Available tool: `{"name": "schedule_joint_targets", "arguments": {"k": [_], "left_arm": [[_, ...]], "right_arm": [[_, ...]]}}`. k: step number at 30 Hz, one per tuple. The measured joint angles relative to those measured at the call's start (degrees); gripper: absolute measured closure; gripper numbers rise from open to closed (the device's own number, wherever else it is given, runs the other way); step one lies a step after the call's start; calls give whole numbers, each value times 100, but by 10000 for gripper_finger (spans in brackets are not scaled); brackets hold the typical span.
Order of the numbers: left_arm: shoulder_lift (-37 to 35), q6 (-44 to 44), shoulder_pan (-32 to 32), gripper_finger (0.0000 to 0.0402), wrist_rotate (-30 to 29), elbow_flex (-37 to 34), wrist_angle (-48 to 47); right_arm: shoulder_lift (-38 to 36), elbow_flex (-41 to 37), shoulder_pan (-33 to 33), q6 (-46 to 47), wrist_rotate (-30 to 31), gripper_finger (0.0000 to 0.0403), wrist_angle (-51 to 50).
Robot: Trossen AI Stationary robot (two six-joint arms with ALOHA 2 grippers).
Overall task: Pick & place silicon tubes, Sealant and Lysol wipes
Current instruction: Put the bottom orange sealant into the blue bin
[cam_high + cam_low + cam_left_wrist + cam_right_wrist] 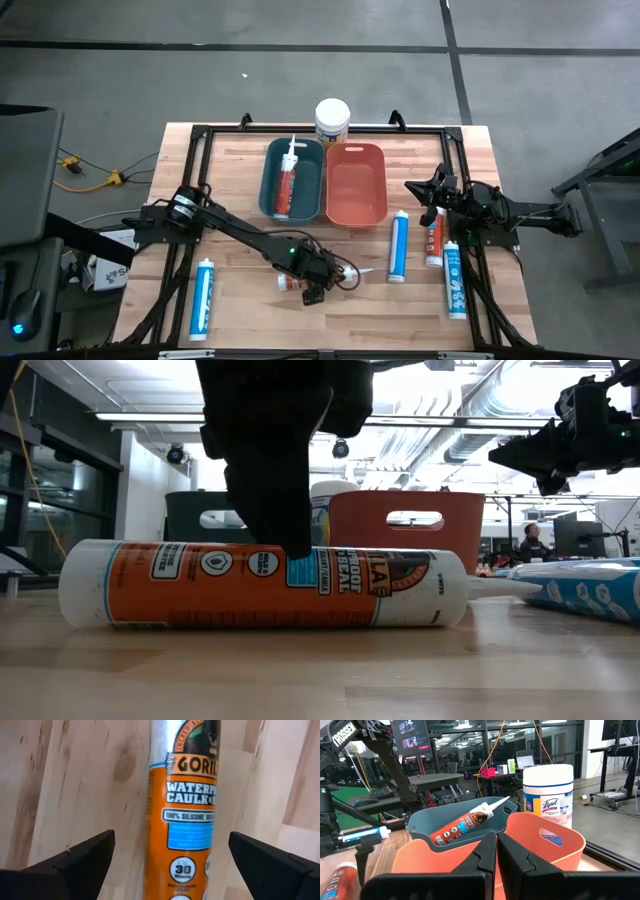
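My left fingers are above the sealant tube (pixel 185 820): lower before closing.
An orange-and-white sealant tube (pixel 185 820) lies on its side on the wooden table (pixel 250 320), near the middle front, with its white nozzle (pixel 365 272) pointing toward the right edge. My left gripper (pixel 171 837) hangs over the tube, pointing steeply down. It is open, with one finger on each side of the tube's body and a gap on both sides. In the low view the gripper (pixel 285 530) hangs above the tube (pixel 200 585). My right gripper (pixel 496 855) is shut, held level at the table's right side (pixel 425 190). The Lysol wipes (pixel 332 122) stand upright behind the bins.
A teal bin (pixel 270 185) holds one orange tube (pixel 287 180); the orange bin (pixel 356 210) stands beside it. Blue tubes lie at the front left (pixel 204 298) and at the right (pixel 398 247), (pixel 455 280). A red-orange tube (pixel 434 238) lies between those two.
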Motion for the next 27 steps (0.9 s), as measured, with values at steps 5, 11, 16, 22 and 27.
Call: {"name": "schedule_joint_targets", "arguments": {"k": [5,11,16,22,27], "left_arm": [[286,2,0,19,-25,-9,-28],[508,3,-2,19,22,13,139],[548,3,-4,19,-21,20,151],[744,20,-9,19,-196,27,204],[754,3,-11,37,-285,22,229]], "right_arm": [[0,1,0,1,0,391,0],[3,2,2,2,0,391,6],[31,0,0,2,0,391,2],[31,2,1,0,0,391,2],[31,0,0,0,0,391,2]]}}
